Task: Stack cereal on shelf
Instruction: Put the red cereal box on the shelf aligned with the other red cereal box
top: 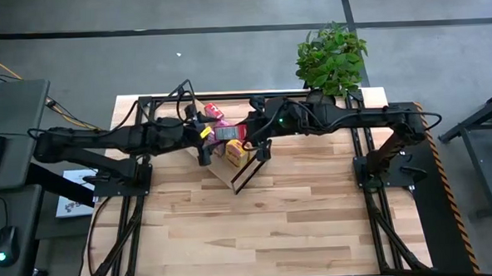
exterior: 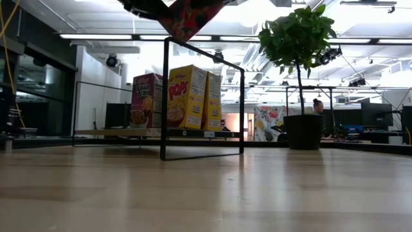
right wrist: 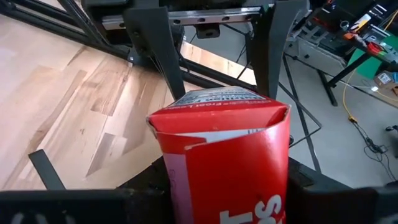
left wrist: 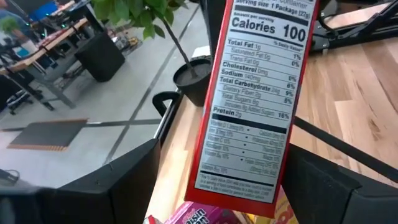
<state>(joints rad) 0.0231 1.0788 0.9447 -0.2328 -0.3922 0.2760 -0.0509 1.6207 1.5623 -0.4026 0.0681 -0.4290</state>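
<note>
My left gripper will next grab the red box by its end with the nutrition panel's vitamin list (top: 220,133). It will take over the box to stack it on the shelf (top: 222,168).
A red cereal box (top: 228,132) hangs in the air above the shelf (exterior: 116,132), with my right gripper (top: 246,136) shut on it. In the low view the red box (exterior: 190,16) shows tilted at the top of the picture. On the shelf board stand a pink-purple box (exterior: 147,100) and two yellow boxes (exterior: 187,96), upright inside the black wire frame (exterior: 165,96). My left gripper (top: 203,148) is open just left of the red box. Its fingers (left wrist: 124,180) stand wide on either side of the box's nutrition panel (left wrist: 249,99) and touch nothing. My right gripper pinches the red box between its two fingers, on the two sides (right wrist: 171,186) of the end nearest the wrist. The fingers come from the table's right, slanting slightly down, and lie along the box. The box's flap end (right wrist: 217,118) sticks out ahead. It is lifted clear and tilted.
A potted green plant (top: 332,58) stands at the table's far edge, right of the shelf. Black frame legs (top: 372,162) of the arm mounts stand at both sides. The near half of the tabletop (top: 258,229) is bare wood.
</note>
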